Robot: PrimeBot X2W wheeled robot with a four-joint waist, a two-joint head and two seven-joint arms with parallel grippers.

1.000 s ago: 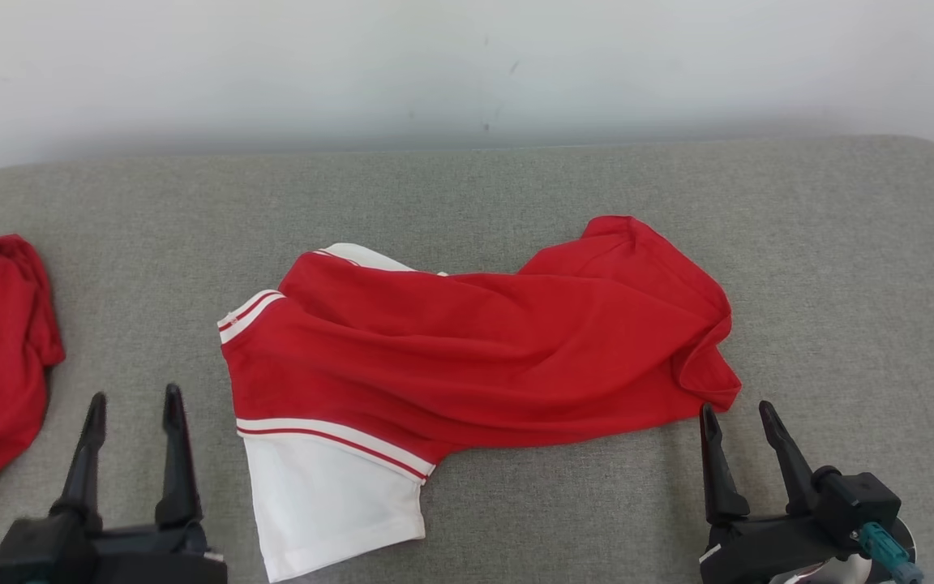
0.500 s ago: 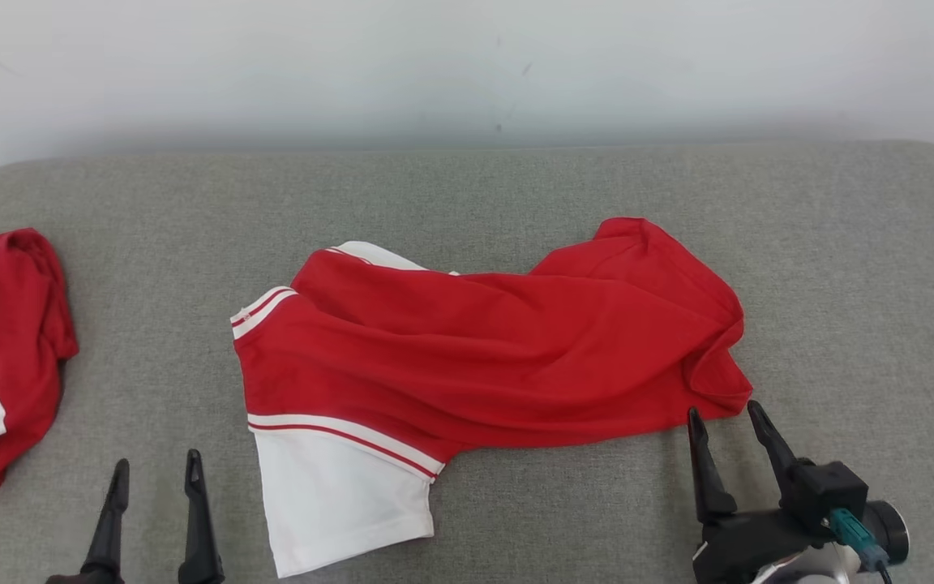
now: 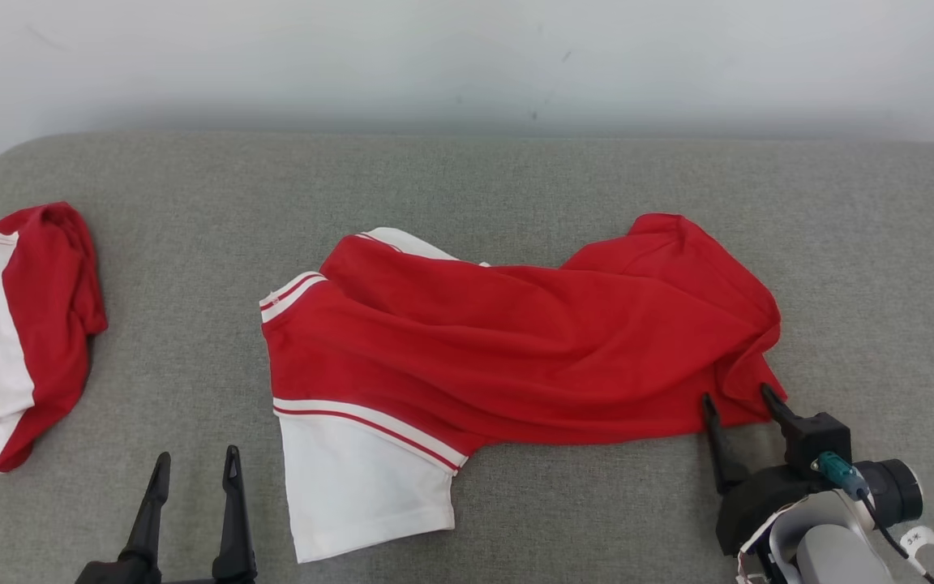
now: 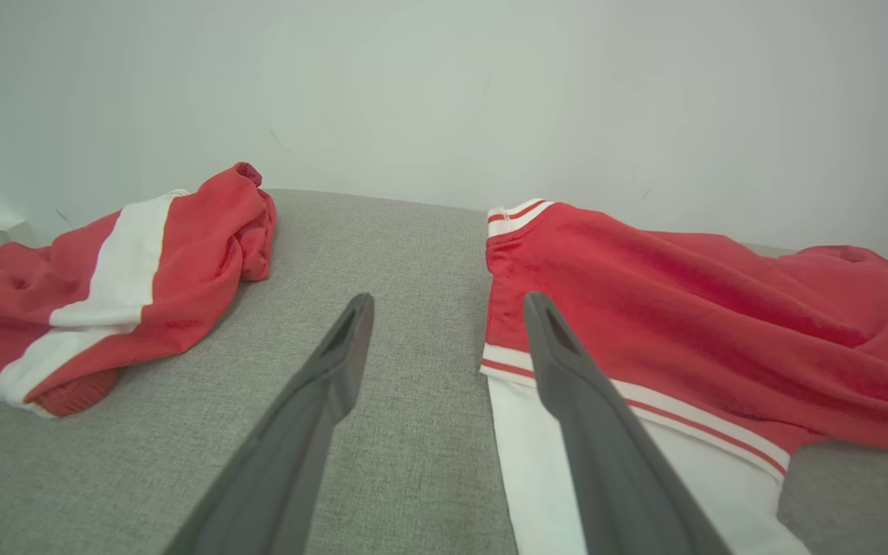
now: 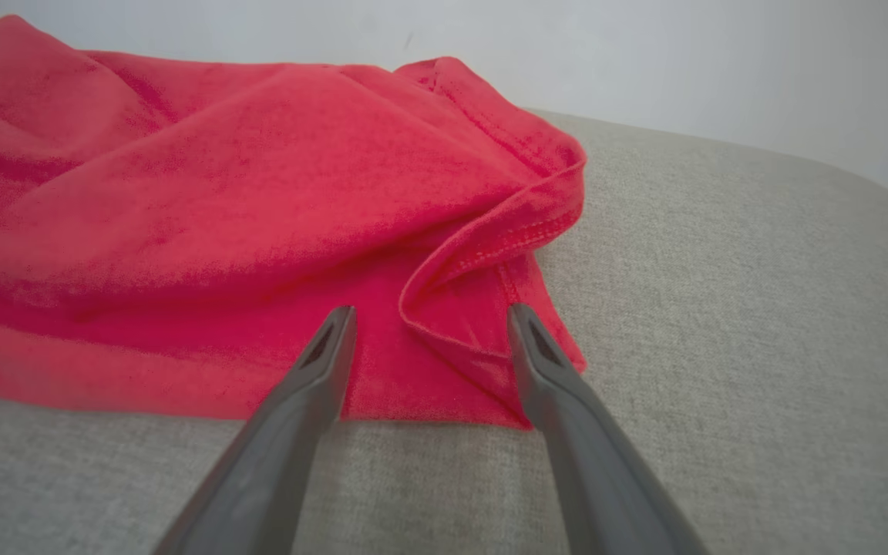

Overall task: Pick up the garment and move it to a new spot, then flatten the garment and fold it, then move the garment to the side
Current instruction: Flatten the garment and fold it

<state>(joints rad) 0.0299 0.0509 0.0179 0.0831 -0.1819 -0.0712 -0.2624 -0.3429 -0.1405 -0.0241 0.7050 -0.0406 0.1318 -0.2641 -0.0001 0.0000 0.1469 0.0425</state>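
The right gripper pinches the garment by its hem corner (image 3: 742,408) next, since a folded edge (image 3: 738,362) stands up while the rest lies slack.
A red garment (image 3: 516,341) with white striped sleeves lies rumpled across the middle of the grey surface (image 3: 467,178). My right gripper (image 3: 741,397) stands open at its lower right corner, one finger on each side of a folded hem; the right wrist view shows that red garment corner (image 5: 459,339) between the open right gripper (image 5: 428,316). Low at the left, my left gripper (image 3: 195,458) is open above bare fabric, left of the white sleeve (image 3: 362,487). From the left wrist, the left gripper (image 4: 448,304) is open beside the garment (image 4: 683,308).
A second red and white garment (image 3: 13,324) lies bunched at the surface's left edge, also as the second garment (image 4: 112,285) in the left wrist view. A pale wall (image 3: 467,57) rises behind the padded grey surface. Bare grey fabric lies at the far right.
The camera has shifted, so the whole scene sits further right. My right gripper has come forward to the garment's lower right corner, fingers now straddling it. The left gripper has dropped lower in view.
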